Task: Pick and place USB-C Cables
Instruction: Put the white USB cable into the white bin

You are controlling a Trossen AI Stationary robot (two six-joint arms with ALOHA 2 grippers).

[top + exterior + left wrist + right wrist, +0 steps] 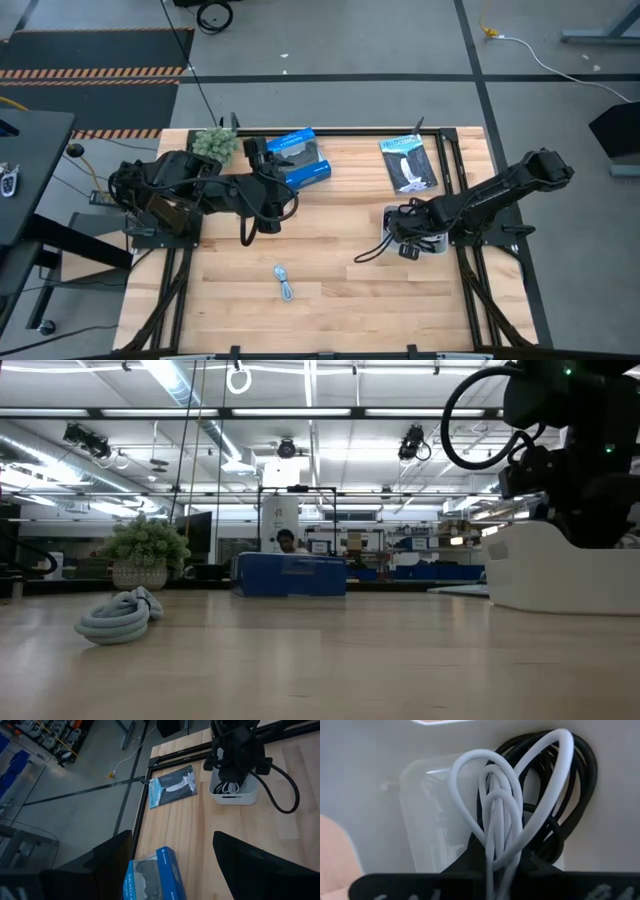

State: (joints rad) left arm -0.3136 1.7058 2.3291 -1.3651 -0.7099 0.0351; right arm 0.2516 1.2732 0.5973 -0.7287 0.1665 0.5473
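Note:
The white loops are inside the bin, over the black cable coils, so it is time for my right gripper to open now.
My right gripper (408, 240) reaches down into the white bin (437, 247) at the table's right and is shut on the white USB-C cable (495, 810). Black cable coils (575, 815) lie behind it in the bin. The pale blue-grey cable (284, 282) lies coiled on the wood near the table's front middle, also seen in the low view (120, 615). My left gripper (255, 225) hovers open at left centre, beside the blue box (300, 158), touching nothing; its fingers (100, 865) stand wide apart. My right gripper pinches the white cable between its two fingers at the gathered strands (493, 851), several strands together. The fingers come from above, pointing down into the bin. The cable's loops (540, 780) fan out beyond the fingertips over the black coils. Whether they rest on them I cannot tell.
A blue game-controller box (155, 875) and a small potted plant (215, 143) stand at the far left. A flat dark package (410, 163) lies at the far right. A black cord loops from my right gripper toward the middle (372, 252). Bare wood surrounds the pale cable.

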